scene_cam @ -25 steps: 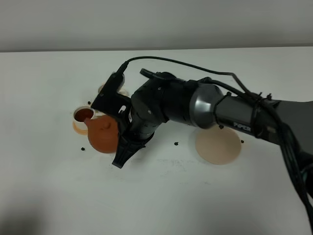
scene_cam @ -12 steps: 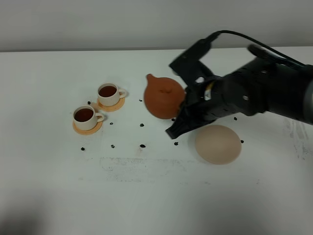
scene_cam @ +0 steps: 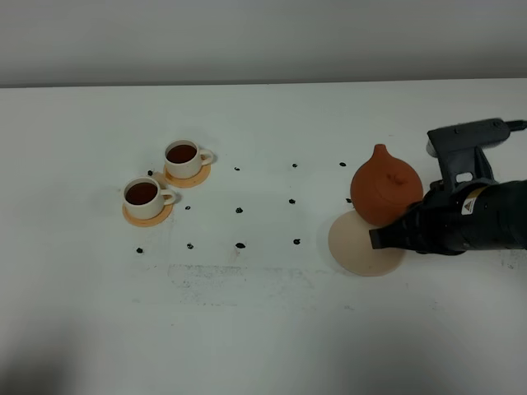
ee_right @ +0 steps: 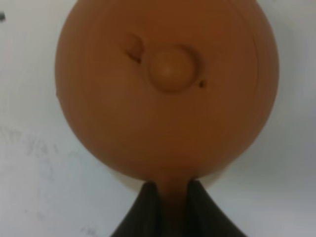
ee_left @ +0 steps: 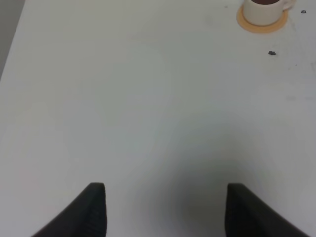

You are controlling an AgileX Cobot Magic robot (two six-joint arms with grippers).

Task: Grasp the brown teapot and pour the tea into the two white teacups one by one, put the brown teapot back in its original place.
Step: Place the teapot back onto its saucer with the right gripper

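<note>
My right gripper needs to keep holding the brown teapot (ee_right: 165, 98), because the teapot is still in the air above the pale beige disc. I should lower it about 7 cm first, then let go.
The brown teapot (scene_cam: 384, 189) is at the right of the table, over the far edge of the pale beige disc (scene_cam: 359, 247), spout toward the back. I cannot tell if it touches the disc. My right gripper (scene_cam: 389, 230) is shut on its handle; the right wrist view shows the lid knob (ee_right: 170, 69) and both fingers (ee_right: 148, 207) clamping the handle. Two white teacups (scene_cam: 142, 196) (scene_cam: 183, 156) stand on orange coasters at the left, each holding dark tea. My left gripper (ee_left: 165, 212) is open and empty above bare table, with one cup (ee_left: 266, 6) far ahead of it.
Small dark specks (scene_cam: 240, 244) are scattered over the white table between the cups and the disc. The right arm's black body (scene_cam: 473, 216) lies along the right edge. A grey wall (scene_cam: 263, 41) runs behind the table.
My right gripper has carried the teapot from beside the cups rightward across the table to the pale disc. Both cups now stand uncovered with tea in them.
</note>
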